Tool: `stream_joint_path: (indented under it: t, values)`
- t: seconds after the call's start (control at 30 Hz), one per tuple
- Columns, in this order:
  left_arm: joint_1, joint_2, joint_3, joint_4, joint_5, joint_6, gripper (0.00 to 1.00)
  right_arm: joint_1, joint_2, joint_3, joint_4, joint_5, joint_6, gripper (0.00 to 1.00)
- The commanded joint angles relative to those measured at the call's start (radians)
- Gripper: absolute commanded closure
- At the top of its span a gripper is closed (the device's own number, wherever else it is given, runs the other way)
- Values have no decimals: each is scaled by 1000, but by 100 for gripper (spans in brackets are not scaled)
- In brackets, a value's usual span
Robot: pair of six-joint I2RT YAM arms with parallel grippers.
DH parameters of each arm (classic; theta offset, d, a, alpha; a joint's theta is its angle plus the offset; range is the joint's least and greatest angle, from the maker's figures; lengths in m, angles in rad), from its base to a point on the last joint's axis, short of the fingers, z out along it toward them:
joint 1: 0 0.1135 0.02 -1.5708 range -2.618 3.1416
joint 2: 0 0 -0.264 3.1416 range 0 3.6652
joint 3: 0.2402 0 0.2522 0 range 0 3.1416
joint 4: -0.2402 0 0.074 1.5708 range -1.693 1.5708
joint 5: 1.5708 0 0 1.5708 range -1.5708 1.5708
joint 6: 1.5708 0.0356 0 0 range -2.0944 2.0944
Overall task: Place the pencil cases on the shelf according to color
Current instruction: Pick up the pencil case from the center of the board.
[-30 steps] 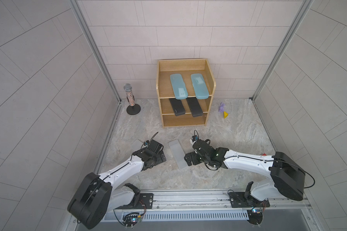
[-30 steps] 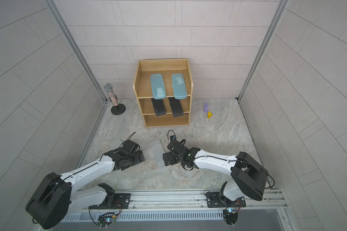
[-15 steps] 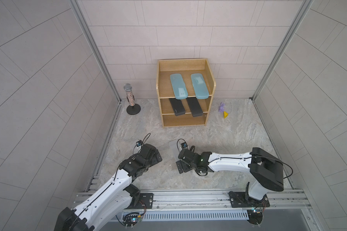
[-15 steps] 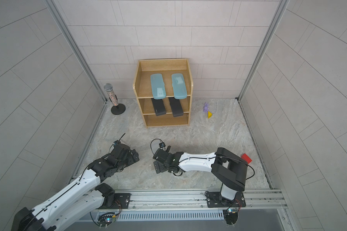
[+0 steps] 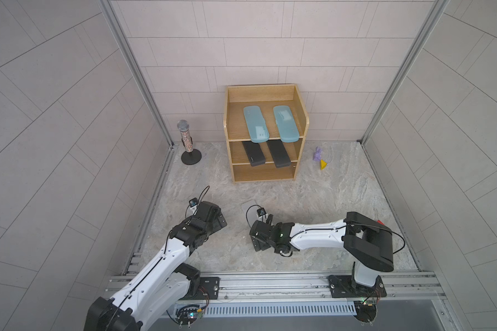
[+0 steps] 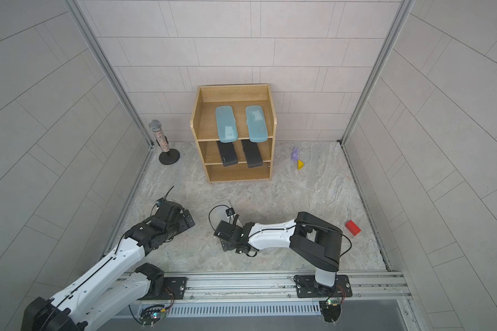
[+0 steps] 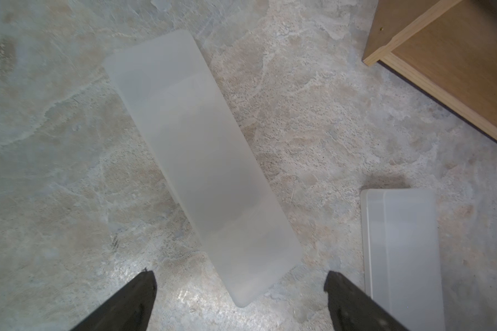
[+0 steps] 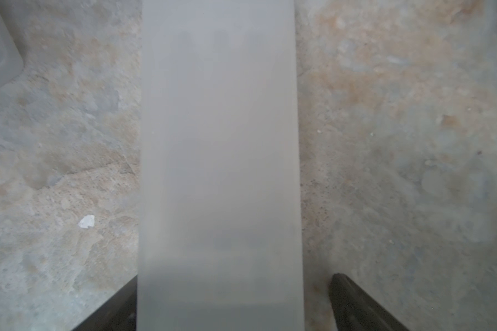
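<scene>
The frosted case [image 8: 221, 297] is between both fingers of the right gripper and the case's top edge hides part of one finger, so the right gripper needs to close on it.
The shelf [image 5: 302, 120] [image 6: 197, 120] stands at the back wall. Two light-blue pencil cases [image 5: 255, 123] [image 5: 286, 123] lie on its top tier and two black ones [image 5: 253, 154] [image 5: 279, 154] on the middle tier. A frosted case [image 8: 218, 143] runs lengthwise between the fingers of my open right gripper [image 8: 236, 278] [image 5: 258, 238], with a gap to one finger. Only its far end [image 5: 248, 206] [image 6: 221, 208] shows in both top views. Another frosted case [image 7: 201, 160] lies slantwise on the floor just ahead of my open left gripper [image 7: 238, 275] [image 5: 214, 219], untouched.
The shelf's bottom tier [image 5: 263, 172] holds nothing. A toy microphone on a stand [image 5: 187, 143] is left of the shelf. A purple figure [image 5: 317, 154] and a yellow pyramid [image 5: 323, 164] are to its right. A red block [image 6: 352, 227] lies near the right wall.
My right gripper has slid left over the frosted case, which now lies between its fingers. The left arm has drawn back a little and its lower links have swung.
</scene>
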Motion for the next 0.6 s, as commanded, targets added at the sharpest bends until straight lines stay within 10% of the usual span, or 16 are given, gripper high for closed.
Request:
stream_joint_path:
  t: [0.0,0.43,0.57]
  values:
    - [17,-22,19,-19,8,33,0,22,59,-31,-30,3,53,5]
    - [22,-64,8,-20,40,18,0,40,-147,-182,5,93,117,61]
    - [22,-64,14,0,57,12,0,38,-300,-255,22,167,135,62]
